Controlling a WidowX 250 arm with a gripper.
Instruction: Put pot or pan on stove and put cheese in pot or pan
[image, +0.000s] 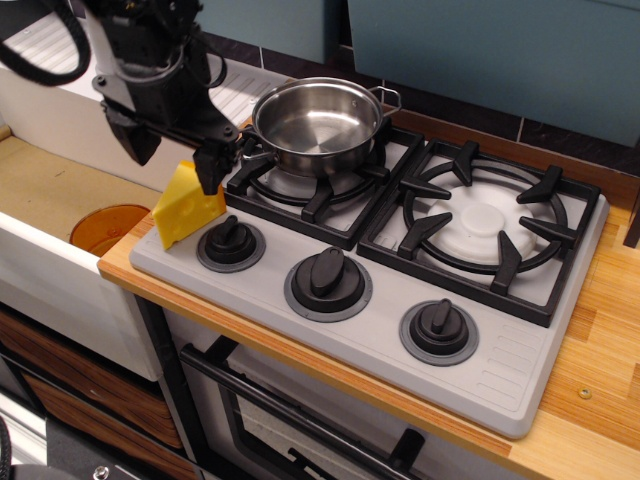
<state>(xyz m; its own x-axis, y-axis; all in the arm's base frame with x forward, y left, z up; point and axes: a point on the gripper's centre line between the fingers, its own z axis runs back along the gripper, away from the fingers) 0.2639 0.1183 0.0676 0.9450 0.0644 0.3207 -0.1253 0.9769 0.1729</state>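
Note:
My gripper is to put the yellow cheese wedge in the steel pot (318, 123), so it should next grab the wedge by its narrow top end (187, 177).
A small shiny steel pot (318, 123) with two wire loop handles sits empty on the left burner grate of the grey stove (400, 300). A yellow cheese wedge (183, 208) with round holes stands on the stove's front left corner, beside the left knob. My black gripper (172, 160) is open and hangs straight over the cheese, one finger (210, 168) at the wedge's right top edge, the other finger (138, 140) to its left. It holds nothing.
An orange translucent dish (105, 227) lies in the sink to the left. A white drainboard (60, 70) runs behind the sink. Three black knobs (327, 275) line the stove front. The right burner grate (485, 225) is bare. A wooden counter (600, 340) lies to the right.

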